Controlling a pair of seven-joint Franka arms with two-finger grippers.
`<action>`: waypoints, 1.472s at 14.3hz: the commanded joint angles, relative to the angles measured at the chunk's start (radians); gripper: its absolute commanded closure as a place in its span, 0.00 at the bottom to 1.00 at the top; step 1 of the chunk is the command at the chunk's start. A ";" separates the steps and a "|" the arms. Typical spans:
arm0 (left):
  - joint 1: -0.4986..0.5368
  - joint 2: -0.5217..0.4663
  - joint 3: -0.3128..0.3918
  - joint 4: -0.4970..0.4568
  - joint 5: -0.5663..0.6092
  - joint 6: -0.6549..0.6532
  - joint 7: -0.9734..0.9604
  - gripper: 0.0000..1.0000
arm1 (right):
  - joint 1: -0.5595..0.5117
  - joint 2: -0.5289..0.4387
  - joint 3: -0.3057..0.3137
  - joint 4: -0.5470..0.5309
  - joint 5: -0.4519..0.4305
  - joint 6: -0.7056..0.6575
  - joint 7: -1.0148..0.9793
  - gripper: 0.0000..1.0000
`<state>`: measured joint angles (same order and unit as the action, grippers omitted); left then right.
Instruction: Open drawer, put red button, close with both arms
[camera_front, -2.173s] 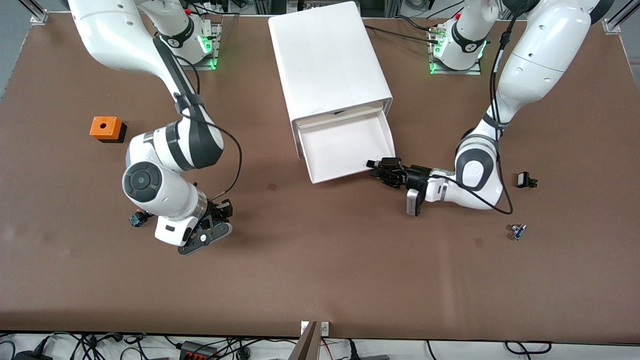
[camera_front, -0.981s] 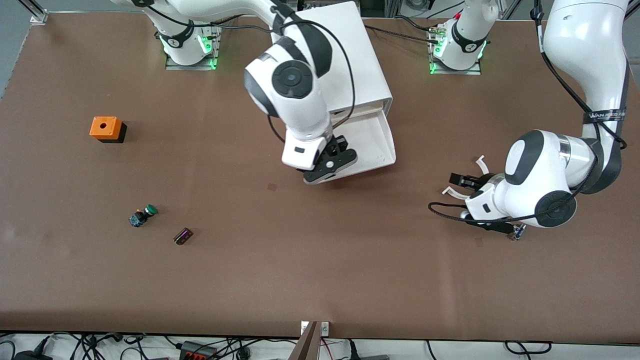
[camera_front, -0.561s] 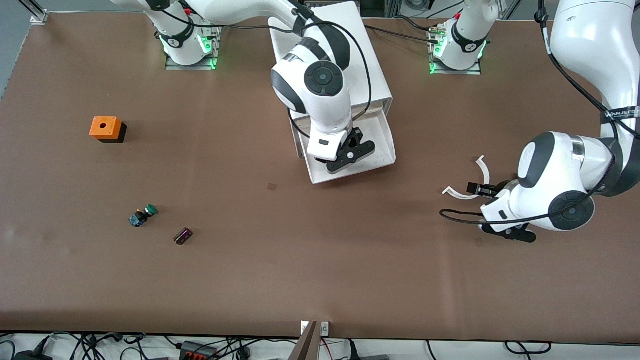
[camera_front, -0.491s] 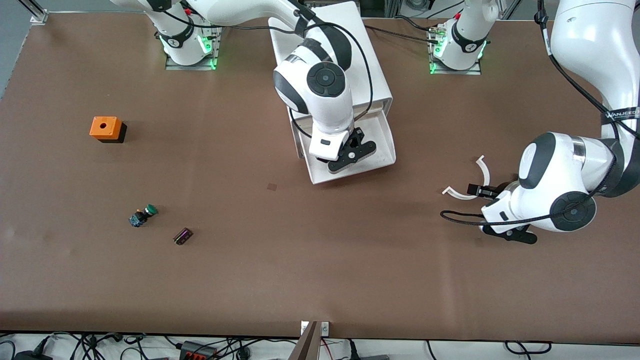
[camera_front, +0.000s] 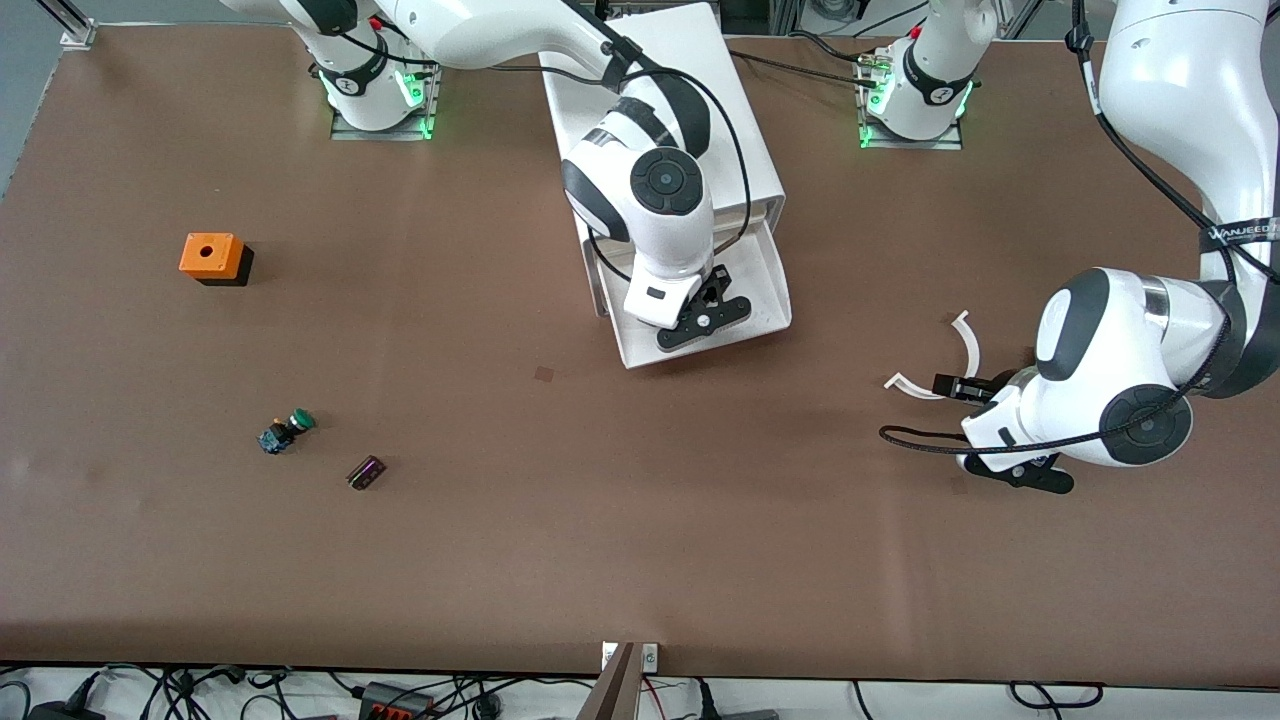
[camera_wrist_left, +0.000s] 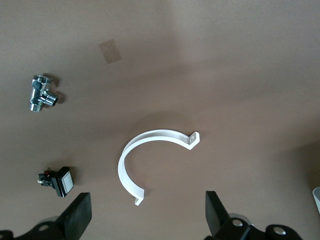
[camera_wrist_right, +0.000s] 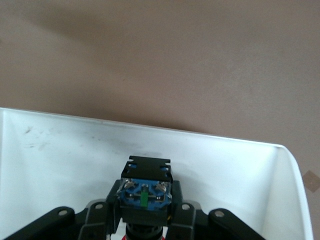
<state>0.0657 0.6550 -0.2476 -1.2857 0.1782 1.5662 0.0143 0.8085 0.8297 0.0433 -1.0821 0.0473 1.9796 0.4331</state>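
The red button (camera_wrist_right: 145, 196) is low over the drawer's white bottom inside the drawer's rim and would rest in the drawer, so it is time for my right gripper to release it.
The drawer (camera_front: 770, 285) stands pulled open from the white cabinet (camera_front: 650, 110). My right gripper (camera_front: 703, 318) hangs over its front part, shut on the red button (camera_wrist_right: 145, 196). In the right wrist view the button's black and blue body faces the camera, with a sliver of red below it and the drawer's white floor (camera_wrist_right: 60, 150) underneath. My left gripper (camera_front: 1018, 472) is open and empty, high over the table toward the left arm's end. Its fingers (camera_wrist_left: 80, 215) stand wide apart beside a white curved clip (camera_wrist_left: 131, 160).
A green-capped button (camera_front: 290, 432), a small dark part (camera_front: 366, 472) and an orange box (camera_front: 211, 256) lie toward the right arm's end. Near my left gripper lie the white clip (camera_front: 970, 340), a chrome tee fitting (camera_wrist_left: 39, 94) and a small white-capped switch (camera_wrist_left: 59, 181).
My right gripper has come from beside the green button to over the open drawer, carrying the red button. My left gripper has left the drawer's front and opened over the table.
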 joint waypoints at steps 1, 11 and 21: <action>-0.003 0.017 -0.004 0.032 0.020 -0.005 -0.022 0.00 | 0.005 0.009 -0.002 0.024 0.040 -0.002 0.022 1.00; -0.003 0.017 -0.005 0.031 0.020 -0.005 -0.037 0.00 | -0.011 -0.024 -0.010 0.045 0.042 -0.018 0.026 0.00; -0.104 -0.003 -0.056 -0.067 -0.097 0.308 -0.462 0.00 | -0.306 -0.149 -0.119 0.047 0.023 -0.240 -0.017 0.00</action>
<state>0.0016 0.6554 -0.2977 -1.3106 0.0922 1.7973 -0.3329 0.5718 0.6994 -0.0855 -1.0185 0.0733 1.7737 0.4449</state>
